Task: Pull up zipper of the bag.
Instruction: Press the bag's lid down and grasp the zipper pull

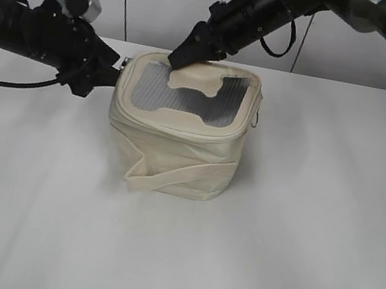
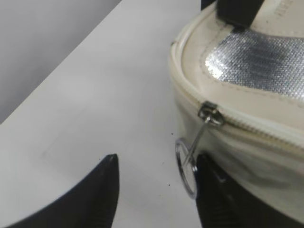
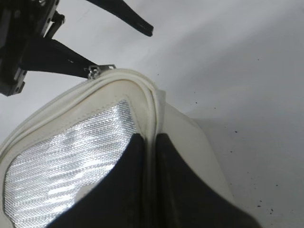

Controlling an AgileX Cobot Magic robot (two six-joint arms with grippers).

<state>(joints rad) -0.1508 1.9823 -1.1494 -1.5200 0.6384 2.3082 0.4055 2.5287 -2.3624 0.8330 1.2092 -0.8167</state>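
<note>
I should next grab the zipper by its silver ring pull [image 2: 185, 168] with my left gripper to pull it along the slider's track.
The cream bag [image 1: 178, 142] stands mid-table with its grey lid panel [image 1: 187, 95] facing up. The zipper track [image 2: 247, 124] runs round the lid edge. A silver slider [image 2: 210, 114] sits at the bag's left corner, and its ring pull [image 2: 185, 166] hangs down. My left gripper [image 2: 156, 161] is open at that corner, with the ring just inside its right finger; it also shows in the exterior view [image 1: 108, 73]. My right gripper [image 3: 149, 140] is shut on the lid's rim at the back left [image 1: 182, 56]. The slider also shows in the right wrist view [image 3: 93, 71].
The bag's wide cream strap [image 1: 172, 178] loops out across its front onto the white table [image 1: 269, 263]. A thin loop [image 1: 256, 115] hangs at the bag's right side. A grey wall stands behind the table's back edge.
</note>
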